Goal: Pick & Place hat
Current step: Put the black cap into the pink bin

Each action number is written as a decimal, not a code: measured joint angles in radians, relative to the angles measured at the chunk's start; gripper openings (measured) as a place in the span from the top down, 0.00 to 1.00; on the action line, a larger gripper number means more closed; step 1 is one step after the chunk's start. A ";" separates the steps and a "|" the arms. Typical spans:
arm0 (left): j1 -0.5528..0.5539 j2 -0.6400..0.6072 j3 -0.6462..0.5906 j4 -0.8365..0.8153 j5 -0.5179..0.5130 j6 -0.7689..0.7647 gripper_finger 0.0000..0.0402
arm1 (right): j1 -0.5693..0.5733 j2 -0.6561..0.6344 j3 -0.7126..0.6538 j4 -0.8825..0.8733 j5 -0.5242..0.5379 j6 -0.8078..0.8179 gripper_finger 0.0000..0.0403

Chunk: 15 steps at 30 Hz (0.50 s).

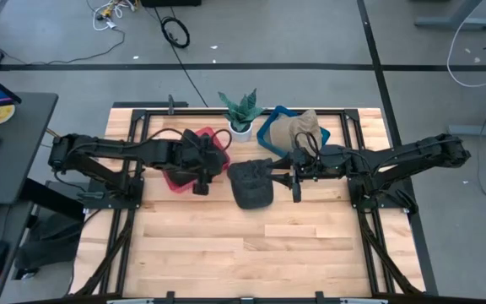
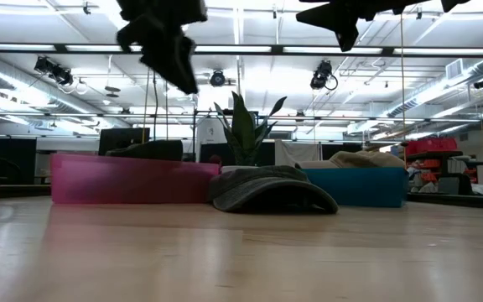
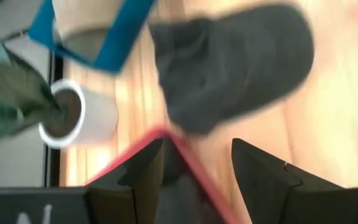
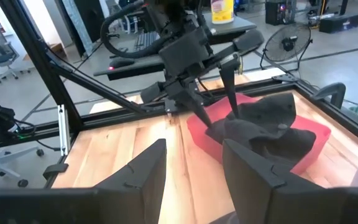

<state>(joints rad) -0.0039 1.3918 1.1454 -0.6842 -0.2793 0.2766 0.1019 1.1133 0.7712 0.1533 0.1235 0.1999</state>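
My left gripper grips the dark grey hat by its top beside the brim [image 1: 241, 176] next, to put it into the pink bin.
A dark grey hat [image 1: 251, 183] lies crown up on the table between my two grippers; the low view shows its rim flat on the wood [image 2: 271, 190]. My left gripper [image 1: 199, 184] is open and hovers high above the near right corner of the pink bin [image 1: 194, 159], just left of the hat. In its wrist view the open fingers [image 3: 194, 180] straddle the bin's corner [image 3: 185, 158] from above, with the hat [image 3: 235, 68] ahead. My right gripper [image 1: 295, 184] is open, raised just right of the hat, and looks across at the left gripper [image 4: 216, 93].
The pink bin holds another dark hat [image 4: 272, 130]. A blue bin [image 1: 287, 131] with a tan hat [image 1: 304, 128] stands behind the right gripper. A potted plant [image 1: 241, 114] stands between the bins at the far edge. Bare wood [image 1: 251, 245] lies toward the near edge.
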 joint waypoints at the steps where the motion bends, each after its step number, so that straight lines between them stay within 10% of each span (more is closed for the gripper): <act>1: 0.001 0.000 0.000 0.033 0.009 -0.005 0.52 | 0.000 0.000 0.000 0.006 0.000 -0.003 0.60; 15: 0.000 0.056 -0.001 0.219 0.061 -0.092 0.56 | 0.012 -0.222 -0.001 -0.162 -0.024 -0.132 0.60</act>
<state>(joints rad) -0.0040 1.4480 1.1443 -0.4654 -0.2184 0.1847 0.1137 0.8912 0.7704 -0.0083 0.0997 0.0683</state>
